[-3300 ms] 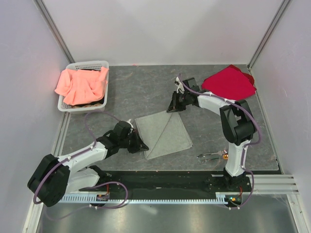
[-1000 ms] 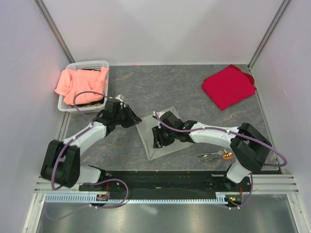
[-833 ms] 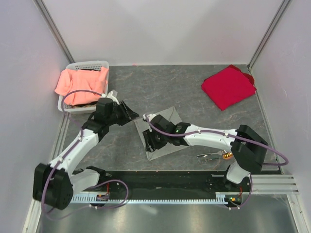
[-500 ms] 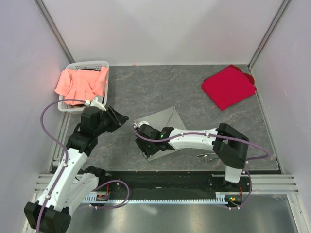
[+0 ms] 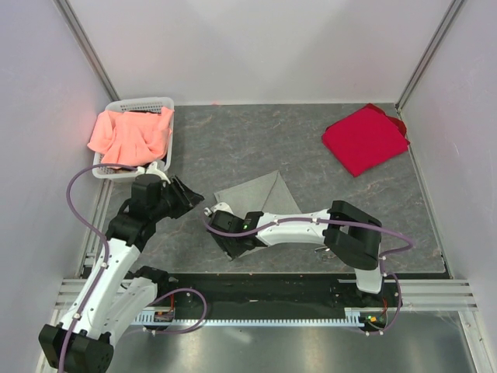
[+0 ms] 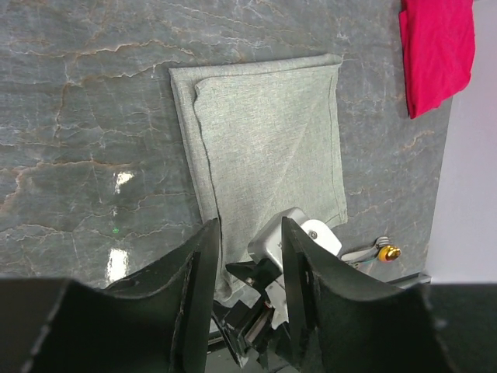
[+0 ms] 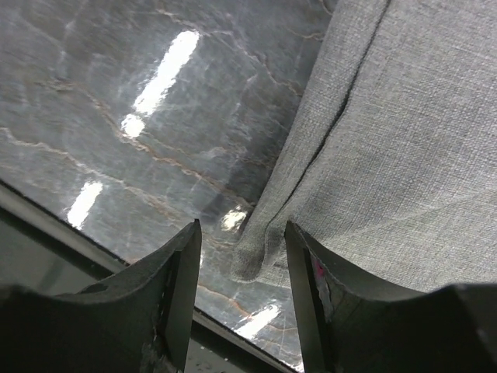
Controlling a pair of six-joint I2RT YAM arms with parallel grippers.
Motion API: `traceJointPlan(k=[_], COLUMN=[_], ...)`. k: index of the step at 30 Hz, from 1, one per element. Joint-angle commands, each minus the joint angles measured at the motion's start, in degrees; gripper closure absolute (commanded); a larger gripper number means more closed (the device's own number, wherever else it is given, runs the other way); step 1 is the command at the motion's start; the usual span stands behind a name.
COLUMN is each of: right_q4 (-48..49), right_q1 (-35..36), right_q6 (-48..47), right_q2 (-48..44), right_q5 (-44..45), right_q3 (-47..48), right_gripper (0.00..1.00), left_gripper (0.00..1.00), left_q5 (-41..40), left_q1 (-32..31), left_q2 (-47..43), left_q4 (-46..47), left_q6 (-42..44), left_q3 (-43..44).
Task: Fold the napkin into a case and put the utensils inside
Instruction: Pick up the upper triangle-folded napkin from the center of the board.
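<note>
A tabletop shadow is apart from my finger in the right wrist view, so my right gripper lowers first, then closes on the napkin's folded edge.
The grey-green napkin (image 5: 264,200) lies flat mid-table, folded to a rough square with a diagonal crease; it also shows in the middle of the left wrist view (image 6: 268,148), with bare table around it. My right gripper (image 5: 235,249) hangs open over its near-left corner (image 7: 256,260), which lies on the table between the fingers, not pinched. My left gripper (image 5: 192,197) is open and holds nothing, raised left of the napkin (image 6: 248,227). The silvery utensils (image 6: 371,250) with an orange end lie right of the napkin; the right arm hides them in the top view.
A white basket (image 5: 167,105) with a salmon-orange cloth (image 5: 128,136) stands at the back left. A red cloth (image 5: 363,140) lies at the back right. The black rail at the table's near edge (image 7: 70,256) runs just beyond the napkin corner.
My left gripper has let go, opened and drawn back left, away from the napkin. My right gripper has slid across the napkin to its near-left corner.
</note>
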Motion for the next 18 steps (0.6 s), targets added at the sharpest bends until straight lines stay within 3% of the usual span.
traceJointPlan(k=[1, 12, 17, 18], right_q4=[-3.0, -2.9, -2.6, -2.7], right_q1=[0.2, 0.9, 1.7, 2.0], right_q6=[0.4, -0.9, -1.2, -1.3], right_q2=[0.9, 2.4, 3.6, 4.0], right_q5=[4.4, 7.7, 12.5, 13.6], right_q3=[1.2, -4.4, -6.9, -7.4], right_gripper=[0.45, 0.49, 0.69, 0.8], left_gripper=[0.55, 0.53, 0.52, 0.52], left_q5=[0.7, 1.4, 3.4, 3.6], left_q1=[0.5, 1.8, 2.8, 3.0], left_q2=[0.2, 1.6, 2.6, 2.9], left_q4=[-0.1, 0.1, 1.6, 1.8], left_q6=[1.5, 2.0, 1.7, 1.6], left_q3=[0.0, -0.9, -1.9, -2.2])
